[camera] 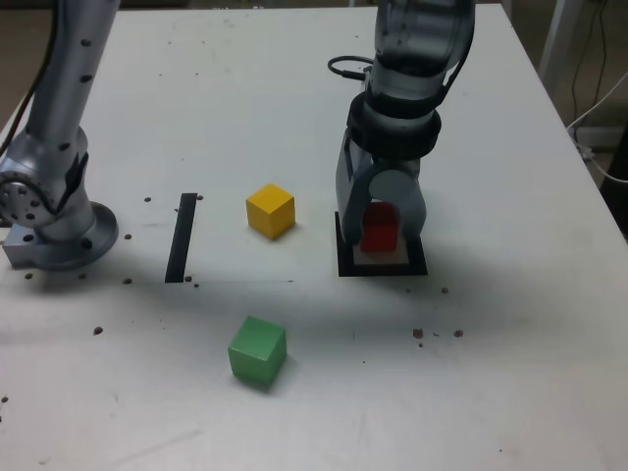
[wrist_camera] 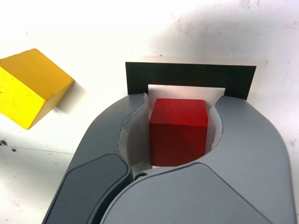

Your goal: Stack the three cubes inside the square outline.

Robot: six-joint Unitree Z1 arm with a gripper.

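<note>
My gripper opens now, since the red cube's lower edge [camera: 380, 249] stands inside the square outline [camera: 383, 268], so the cube would stand there.
My gripper [camera: 383, 247] is shut on the red cube [camera: 381, 228], with one grey finger on each side of it. It holds the cube right over the white centre of the square outline [camera: 383, 268]; whether the cube touches the surface cannot be told. In the wrist view the red cube [wrist_camera: 178, 130] sits between the gripper's [wrist_camera: 181, 100] curved jaws, with the square outline [wrist_camera: 187, 74] just beyond. The yellow cube [camera: 270, 210] [wrist_camera: 30, 86] lies on the table towards the exterior view's left of the outline. The green cube [camera: 257, 350] lies nearer the front.
A straight black strip [camera: 182, 236] lies on the white table [camera: 510, 373], left of the yellow cube in the exterior view. The arm's grey base [camera: 54, 226] stands at the far left. Cables [camera: 599, 118] hang past the table's right edge.
</note>
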